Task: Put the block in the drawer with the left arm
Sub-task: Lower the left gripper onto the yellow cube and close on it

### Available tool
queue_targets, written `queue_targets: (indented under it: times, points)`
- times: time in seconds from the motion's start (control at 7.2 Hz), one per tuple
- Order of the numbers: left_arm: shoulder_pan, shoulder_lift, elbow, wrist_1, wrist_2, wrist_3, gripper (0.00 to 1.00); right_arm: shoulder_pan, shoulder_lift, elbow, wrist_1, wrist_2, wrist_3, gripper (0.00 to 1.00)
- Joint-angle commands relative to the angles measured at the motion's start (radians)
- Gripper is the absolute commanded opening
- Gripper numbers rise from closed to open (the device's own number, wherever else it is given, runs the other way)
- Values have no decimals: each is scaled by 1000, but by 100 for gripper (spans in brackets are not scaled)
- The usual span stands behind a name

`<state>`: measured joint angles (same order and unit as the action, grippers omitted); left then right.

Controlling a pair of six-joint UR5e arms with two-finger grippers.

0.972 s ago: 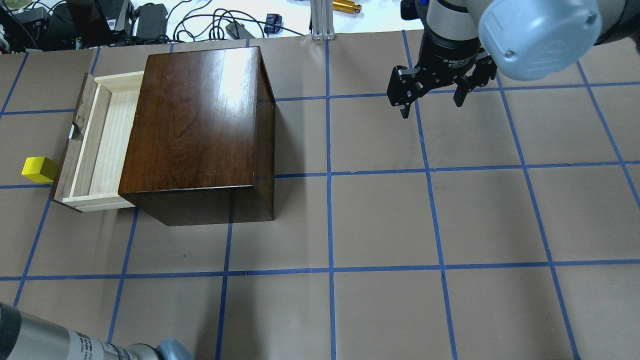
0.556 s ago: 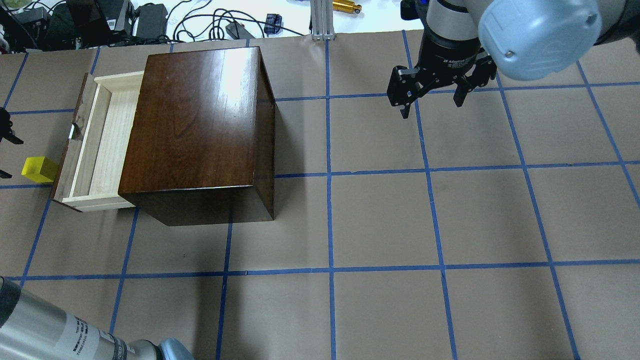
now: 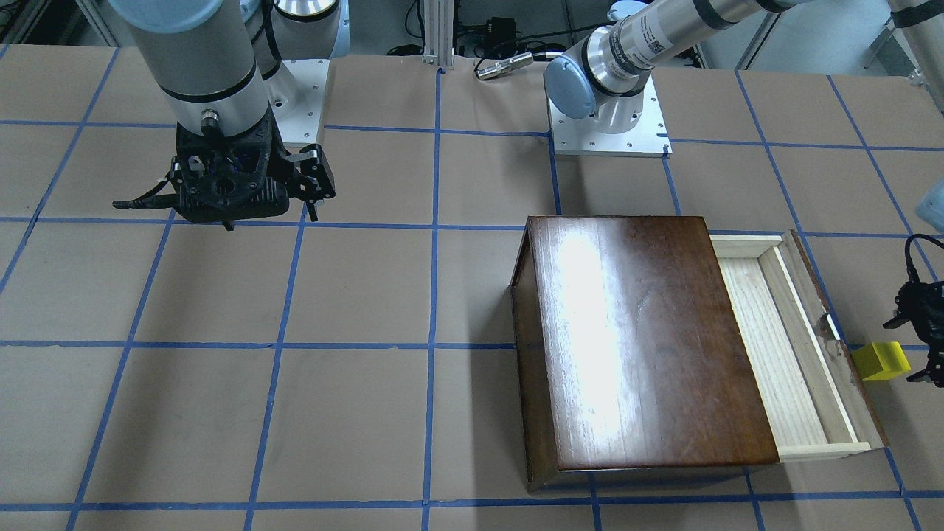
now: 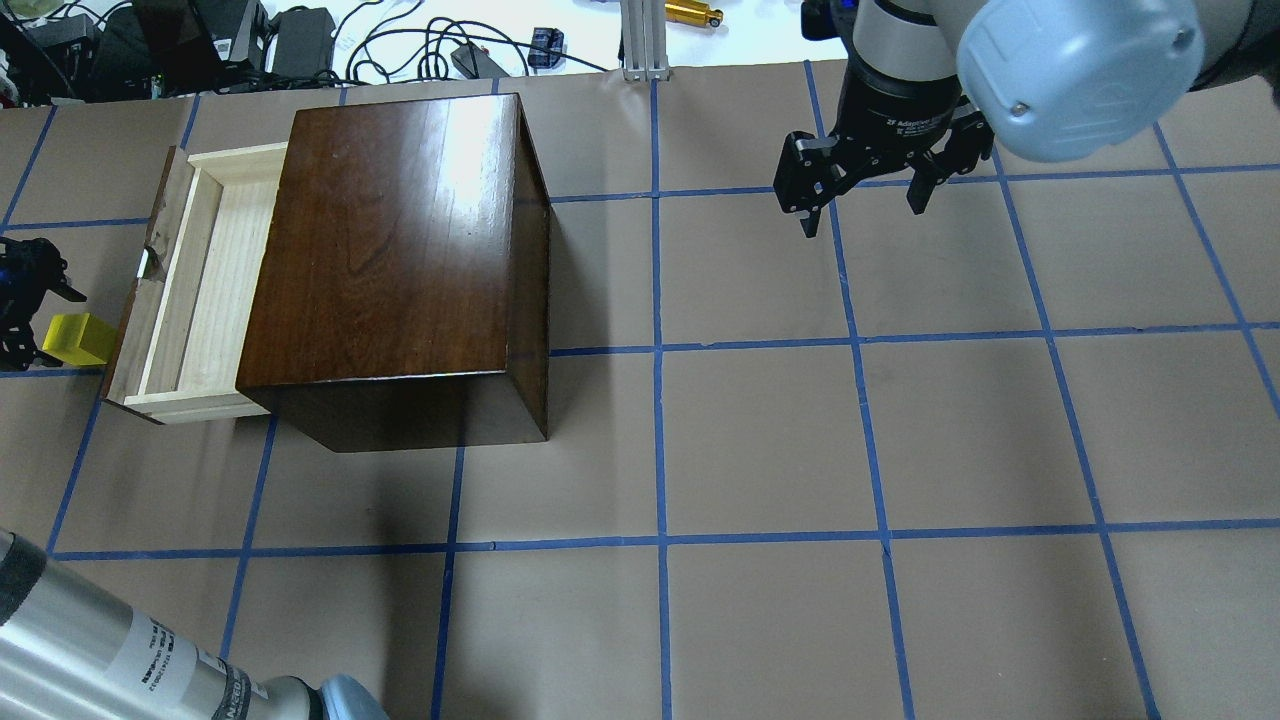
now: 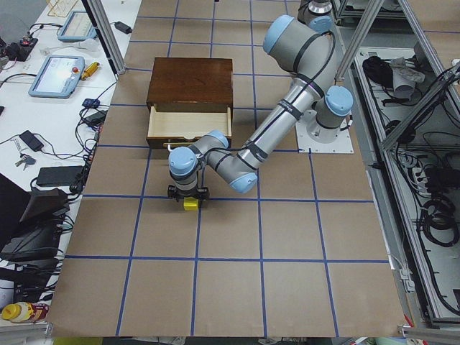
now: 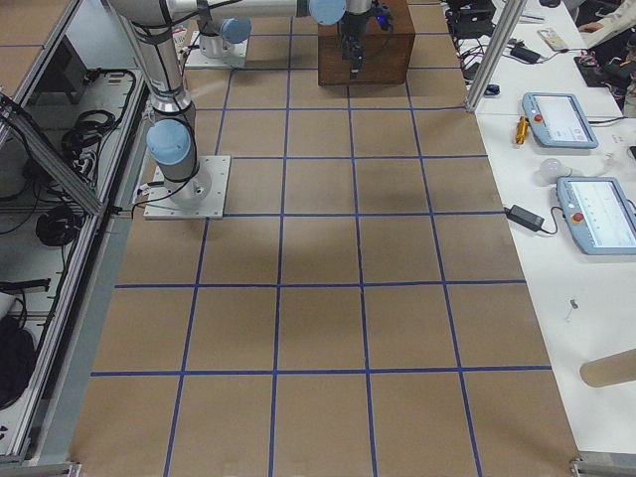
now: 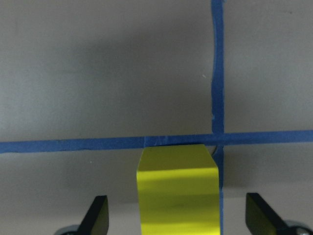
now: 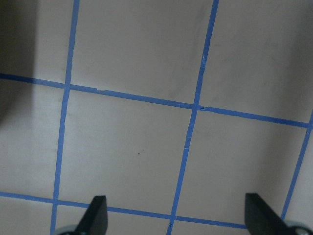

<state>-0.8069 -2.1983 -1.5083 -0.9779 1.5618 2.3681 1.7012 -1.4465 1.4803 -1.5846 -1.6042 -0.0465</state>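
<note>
The yellow block needs to go in the drawer (image 3: pixel 779 345), so my left gripper should take hold of it by its body (image 3: pixel 880 361) next.
The yellow block (image 4: pixel 78 338) lies on the table just outside the drawer's dark front panel; it also shows in the front view (image 3: pixel 881 361) and the left view (image 5: pixel 190 205). The drawer (image 4: pixel 215 280) of the dark brown box (image 4: pixel 400 240) is pulled out and its pale-wood tray looks empty. My left gripper (image 4: pixel 35 320) is open and hovers over the block. In the left wrist view the block (image 7: pixel 177 191) sits between the two spread fingertips of the left gripper (image 7: pixel 178 220), without touching them. My right gripper (image 4: pixel 862 218) is open and empty, far to the right of the box.
The tabletop is brown paper with a blue tape grid (image 4: pixel 660 350). Cables and power bricks (image 4: pixel 300 40) lie beyond the far edge. The right arm's base plate (image 3: pixel 608 125) and an aluminium post (image 4: pixel 645 40) stand at the table's edges.
My left gripper has come into the overhead view from the left edge and moved over the yellow block. The block, drawer and right arm have not moved.
</note>
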Motion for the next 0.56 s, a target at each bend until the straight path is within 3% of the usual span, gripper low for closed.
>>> queue_targets:
  times: [0.0,0.14,0.28,0.42]
  points:
    - [0,-24,0,18,0,0,97,0,0,0,0,0,0,100]
    - [2,-24,-1,25,1,3,75,0,0,0,0,0,1,100]
    - [2,-24,-1,25,0,9,36,0,0,0,0,0,-1,100]
    - [2,-24,-1,25,0,8,11,0,0,0,0,0,-1,100]
